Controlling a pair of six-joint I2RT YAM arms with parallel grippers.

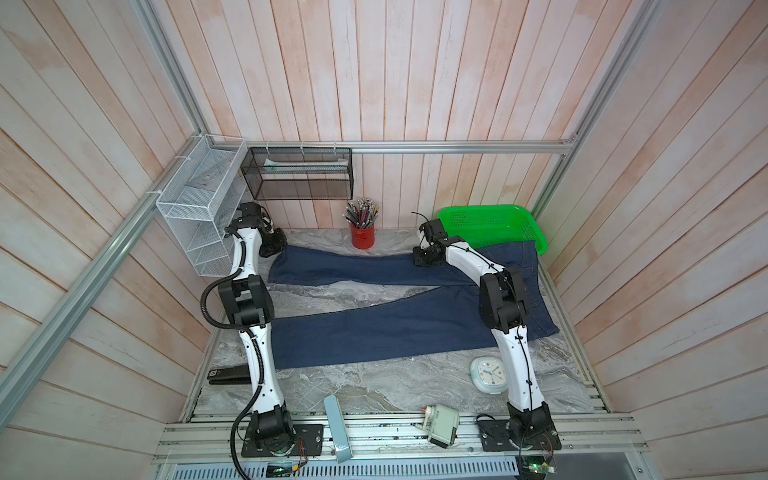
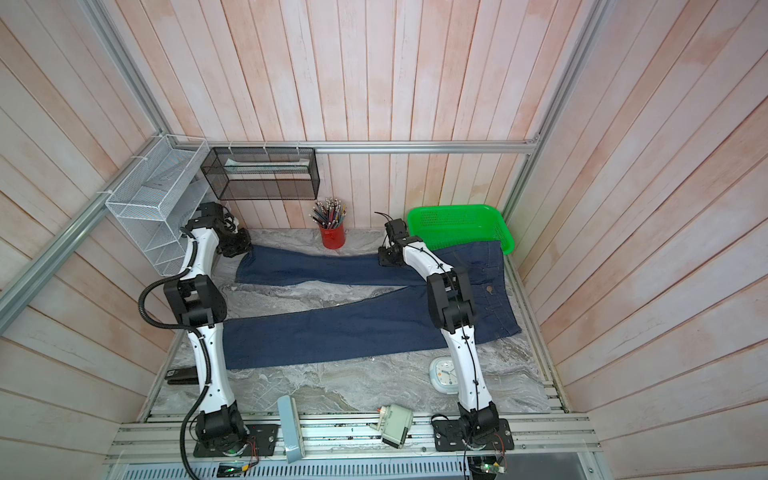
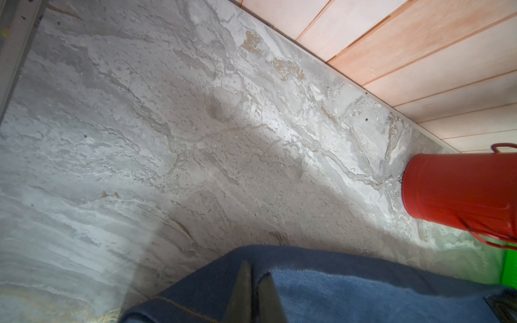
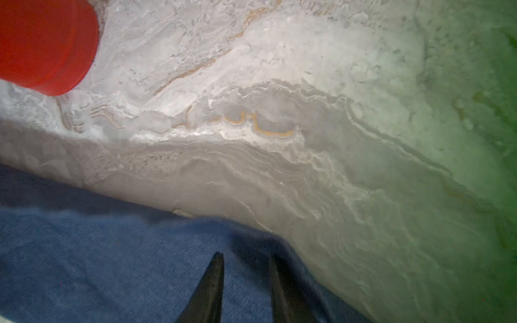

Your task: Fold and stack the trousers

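Note:
The far leg lies spread, so its hem would settle on the marble, and it is time for my left gripper to open now.
The dark blue trousers point(image 1: 374, 328) point(image 2: 332, 332) lie flat on the marble table point(image 1: 374, 390). Their legs are spread and point left, and the waist is at the right, under my right arm. My left gripper point(image 1: 272, 249) point(image 3: 256, 270) is at the far leg's hem, shut on the denim point(image 3: 349, 293), its fingertips nearly touching. My right gripper point(image 1: 424, 259) point(image 4: 246, 255) sits on the far leg's back edge near the thigh. Its jaws stand partway together with a bunched ridge of denim point(image 4: 98, 265) between them.
A red pencil cup point(image 1: 362, 237) stands just behind the far leg, between the grippers. A green basket point(image 1: 494, 226) touches the waist at the back right. Wire shelves point(image 1: 199, 208) hang by the left gripper. A small clock point(image 1: 488, 374) lies near the right arm.

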